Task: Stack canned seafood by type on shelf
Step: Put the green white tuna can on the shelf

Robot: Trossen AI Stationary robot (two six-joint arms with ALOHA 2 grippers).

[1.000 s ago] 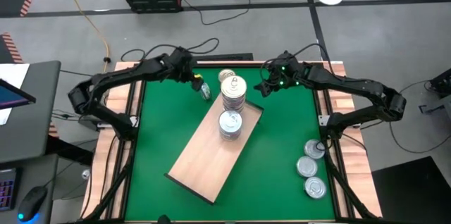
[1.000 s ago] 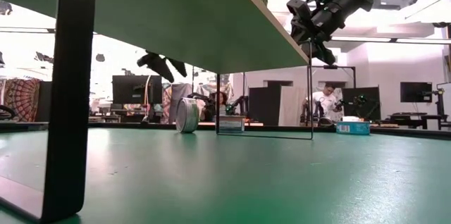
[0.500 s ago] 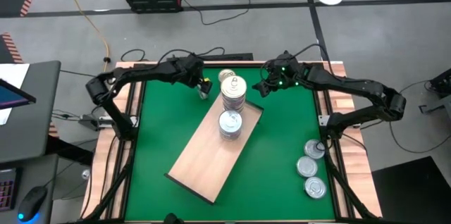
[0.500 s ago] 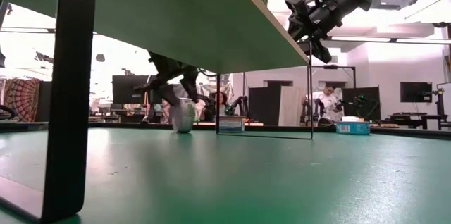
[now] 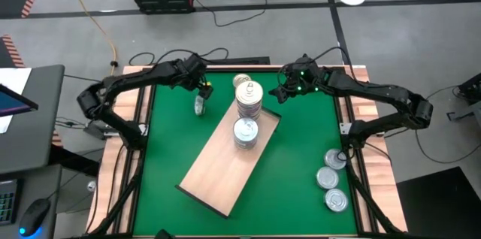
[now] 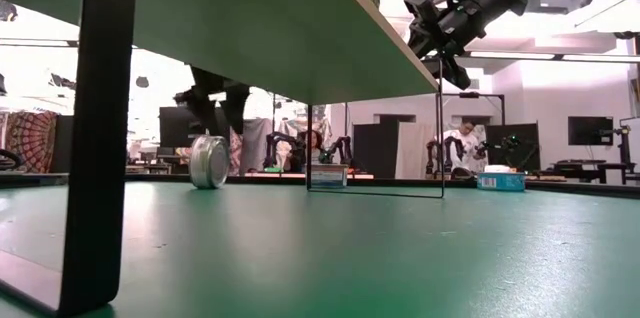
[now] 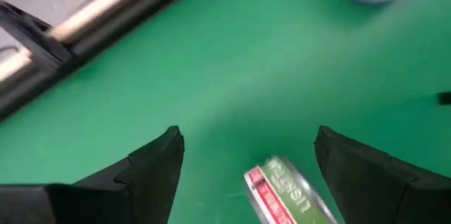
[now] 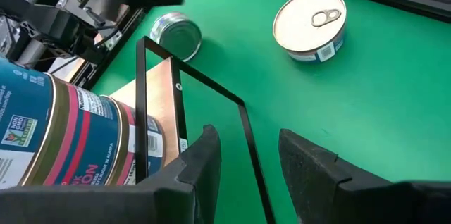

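The tin needs to be stacked by type on the shelf, so my left gripper will next grab the silver tin by its flat ends.
The light wooden shelf stands on thin black legs in the middle of the green table. Two stacks of tins stand on its far end, a tall one and a lower one. A silver tin stands on its edge on the table, left of the shelf. My left gripper hangs open just above it, and the tin lies between the fingers, clear of both. My right gripper hovers open by the shelf's far right corner, with nothing between its fingers.
One flat tin lies on the table beyond the shelf, between the two grippers. Three more tins lie near the table's right edge. The table is bordered by black rails. Green surface lies open near the front and at the left.
My left gripper came down onto the tin standing on its edge, then moved toward the table's left edge and a little up. The tin rolled along the table toward the left edge and still stands on its edge.
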